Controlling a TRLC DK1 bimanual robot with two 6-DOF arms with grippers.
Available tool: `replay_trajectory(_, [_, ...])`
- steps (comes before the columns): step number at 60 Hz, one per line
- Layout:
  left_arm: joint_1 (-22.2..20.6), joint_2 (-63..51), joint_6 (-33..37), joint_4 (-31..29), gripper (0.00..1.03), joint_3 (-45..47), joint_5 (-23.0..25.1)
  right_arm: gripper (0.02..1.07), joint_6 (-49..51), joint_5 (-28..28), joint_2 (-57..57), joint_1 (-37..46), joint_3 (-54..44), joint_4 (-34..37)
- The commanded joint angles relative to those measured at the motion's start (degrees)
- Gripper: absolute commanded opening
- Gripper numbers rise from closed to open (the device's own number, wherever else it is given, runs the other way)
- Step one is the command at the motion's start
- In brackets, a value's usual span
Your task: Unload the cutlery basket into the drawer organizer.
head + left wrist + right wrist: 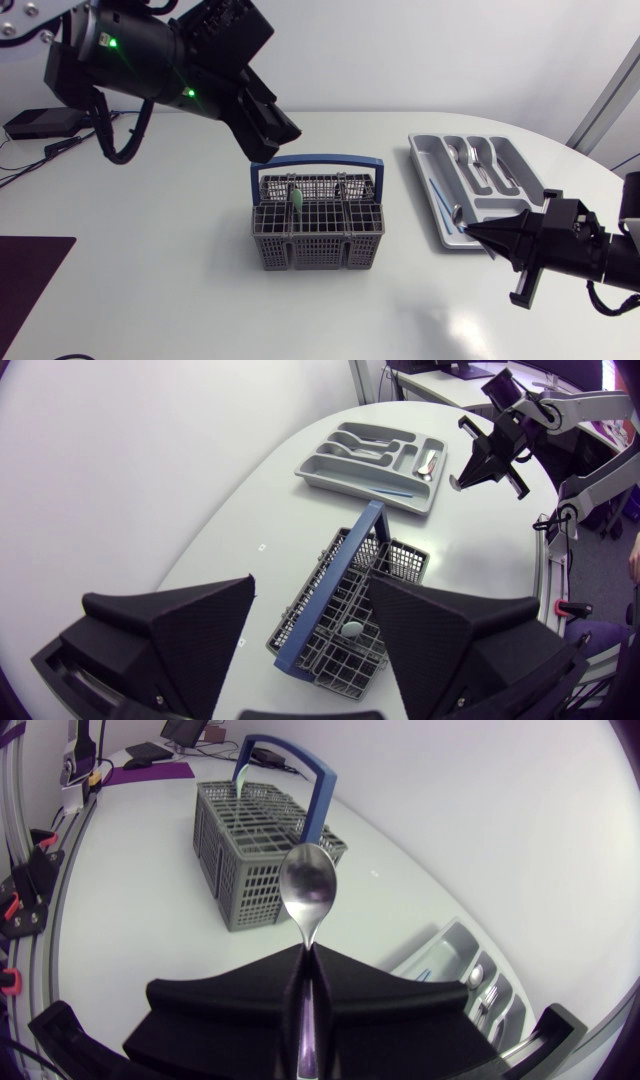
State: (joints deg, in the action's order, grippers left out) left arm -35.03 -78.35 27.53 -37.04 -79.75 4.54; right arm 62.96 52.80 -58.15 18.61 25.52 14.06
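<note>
My left gripper grabs the pale green handle end (297,198) (351,629) standing above the bars next, since the basket's grid closes around the green-handled piece.
The grey cutlery basket (318,235) with a blue handle (316,160) stands mid-table, a green-handled piece (297,196) upright inside it. My left gripper (268,135) hangs open above the basket's far left side. In the left wrist view the basket (345,640) lies under and between its spread fingers (170,630). The grey drawer organizer (520,165) sits to the right and holds several pieces of cutlery (472,158). At the organizer's near end, my right gripper (308,955) is shut on a metal spoon (308,885), whose bowl points toward the basket (255,850).
A thin blue utensil (440,195) lies in the organizer's long left compartment. A dark purple mat (30,275) covers the table's front left corner. A black box (40,122) with cables sits at the far left edge.
</note>
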Motion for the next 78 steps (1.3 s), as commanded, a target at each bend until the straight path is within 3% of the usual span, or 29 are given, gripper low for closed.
replay_trajectory(1, [-0.31, -0.14, 1.04, -1.20, 0.79, 0.91, 0.74, 0.08, 10.96, 1.78, -5.66, 4.06, 2.52, 3.07])
replay_trajectory(17, [-1.27, -1.37, -3.27, -3.66, 0.79, -0.06, 0.56, 0.08, 32.84, 3.19, -25.26, 14.96, 16.76, 17.22])
replay_trajectory(37, [-2.50, -2.78, -5.12, -4.10, 0.79, -0.24, 0.39, 0.08, 44.71, 2.93, -42.31, 21.20, 30.20, 21.00])
replay_trajectory(54, [-2.86, -3.22, -5.64, -4.89, 0.79, -0.85, 0.30, 0.08, 53.06, -0.76, -51.45, 22.08, 38.38, 21.79])
replay_trajectory(78, [-4.35, -2.69, -5.64, -4.45, 0.79, 0.47, 0.30, 0.08, 56.04, -7.62, -57.95, 21.47, 40.66, 13.09])
